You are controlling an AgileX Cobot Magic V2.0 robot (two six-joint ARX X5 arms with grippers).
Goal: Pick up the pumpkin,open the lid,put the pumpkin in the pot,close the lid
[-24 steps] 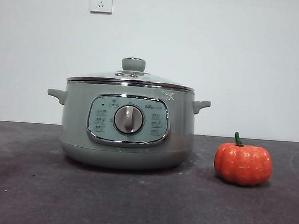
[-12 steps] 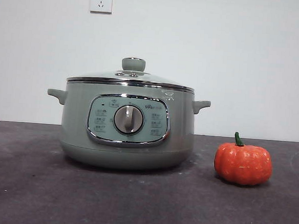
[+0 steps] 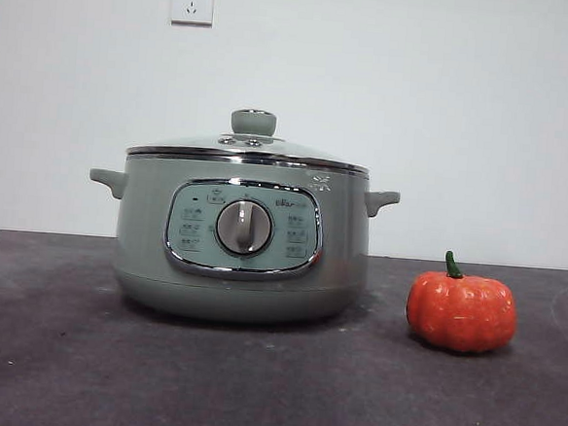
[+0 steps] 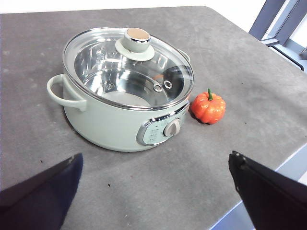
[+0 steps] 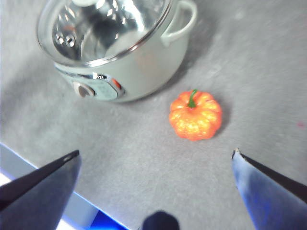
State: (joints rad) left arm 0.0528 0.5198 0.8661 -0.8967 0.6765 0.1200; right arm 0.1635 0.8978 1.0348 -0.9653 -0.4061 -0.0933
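I should next grab the orange pumpkin around its ribbed body [image 3: 460,313] with my right gripper. Then it can go into the pot [image 3: 242,239].
The sage-green pot [image 3: 242,239] stands on the dark table with its glass lid [image 3: 249,148] seated on it, knob up. The orange pumpkin [image 3: 461,310] sits upright on the table right of the pot, apart from it. No gripper shows in the front view. In the left wrist view the pot [image 4: 115,120], lid [image 4: 128,64] and pumpkin [image 4: 208,107] lie well ahead of my open, empty left gripper [image 4: 156,189]. In the right wrist view my right gripper [image 5: 156,179] is open above the table, with the pumpkin [image 5: 195,115] between and ahead of its jaws, beside the pot [image 5: 124,72].
The grey table's front edge [image 4: 288,163] runs close under both wrists. A white wall with two sockets [image 3: 191,2] stands behind the table. A metal frame [image 4: 280,21] shows off the table's far side in the left wrist view.
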